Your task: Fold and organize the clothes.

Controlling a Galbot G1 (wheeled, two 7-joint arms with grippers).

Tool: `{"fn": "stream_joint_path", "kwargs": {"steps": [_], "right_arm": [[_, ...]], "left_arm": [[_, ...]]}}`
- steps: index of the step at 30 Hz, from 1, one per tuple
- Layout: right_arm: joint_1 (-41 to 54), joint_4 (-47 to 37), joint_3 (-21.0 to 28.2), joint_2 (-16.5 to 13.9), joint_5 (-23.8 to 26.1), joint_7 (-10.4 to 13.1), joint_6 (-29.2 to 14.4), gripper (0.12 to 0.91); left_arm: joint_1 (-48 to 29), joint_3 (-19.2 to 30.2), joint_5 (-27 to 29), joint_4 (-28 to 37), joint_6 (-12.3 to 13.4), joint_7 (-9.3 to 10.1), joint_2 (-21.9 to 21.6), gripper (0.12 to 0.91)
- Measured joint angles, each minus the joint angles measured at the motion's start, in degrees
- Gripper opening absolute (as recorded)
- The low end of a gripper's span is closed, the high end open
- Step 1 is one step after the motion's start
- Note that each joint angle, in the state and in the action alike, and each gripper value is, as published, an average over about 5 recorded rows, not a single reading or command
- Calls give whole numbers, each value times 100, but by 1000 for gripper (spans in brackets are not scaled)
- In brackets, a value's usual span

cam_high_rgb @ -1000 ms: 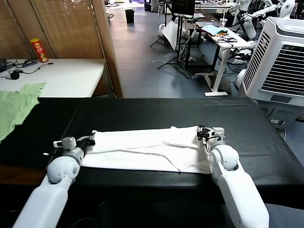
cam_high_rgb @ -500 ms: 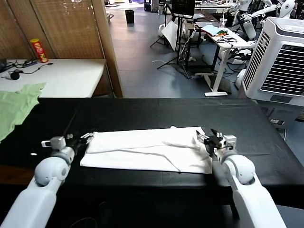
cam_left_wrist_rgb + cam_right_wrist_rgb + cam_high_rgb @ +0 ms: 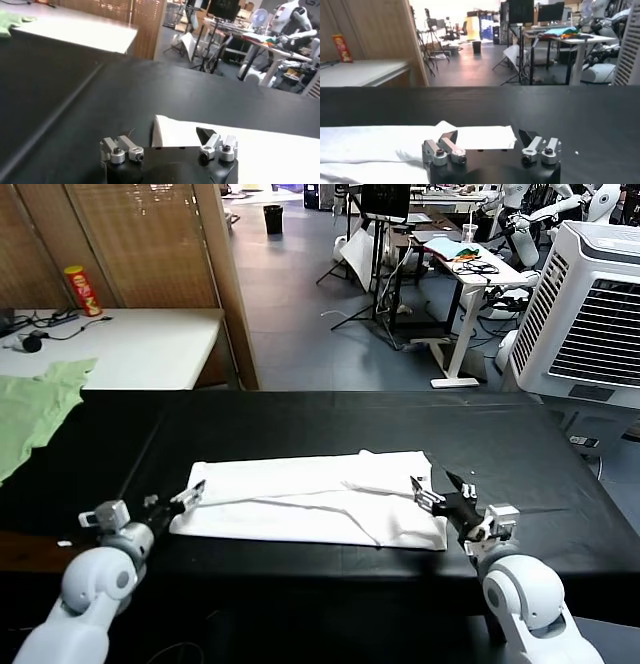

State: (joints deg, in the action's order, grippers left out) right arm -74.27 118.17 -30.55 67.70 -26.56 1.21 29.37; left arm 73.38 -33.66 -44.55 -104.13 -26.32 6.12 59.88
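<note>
I will next grab the white T-shirt by its folded end's corner [image 3: 200, 472] with my left gripper. Then I can fold the long strip [image 3: 310, 499] into a compact bundle.
The white T-shirt [image 3: 310, 499] lies flat on the black table [image 3: 300, 419], folded into a long strip running left to right; no print shows. My left gripper [image 3: 172, 497] is open and empty just off the shirt's left end, whose corner shows in the left wrist view [image 3: 260, 150] beyond the left gripper [image 3: 165, 140]. My right gripper [image 3: 443, 489] is open and empty at the shirt's near right corner. In the right wrist view the shirt [image 3: 395, 145] lies in front of the right gripper [image 3: 487, 137].
A pale green garment [image 3: 30, 409] hangs over the table's far left edge. Behind it stands a white table [image 3: 140, 344] with a red can [image 3: 82, 289] and cables. A large air cooler [image 3: 600, 304] stands at the far right.
Both arms have drawn back toward me from the shirt's two ends, and both grippers now stand open. The shirt has stayed flat.
</note>
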Motion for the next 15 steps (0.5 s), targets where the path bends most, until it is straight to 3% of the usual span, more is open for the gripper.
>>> {"fn": "stream_joint_path", "kwargs": {"steps": [3, 5, 15], "right_arm": [[-42, 85, -5, 0, -5, 2, 2, 798], [-52, 124, -5, -1, -4, 5, 2, 798], [-54, 277, 52, -14, 84, 1, 9, 798]], "left_arm": [[118, 10, 201, -10, 52, -11, 84, 781], [175, 25, 339, -14, 85, -29, 122, 728], [169, 117, 714, -2, 94, -81, 322, 235]]}}
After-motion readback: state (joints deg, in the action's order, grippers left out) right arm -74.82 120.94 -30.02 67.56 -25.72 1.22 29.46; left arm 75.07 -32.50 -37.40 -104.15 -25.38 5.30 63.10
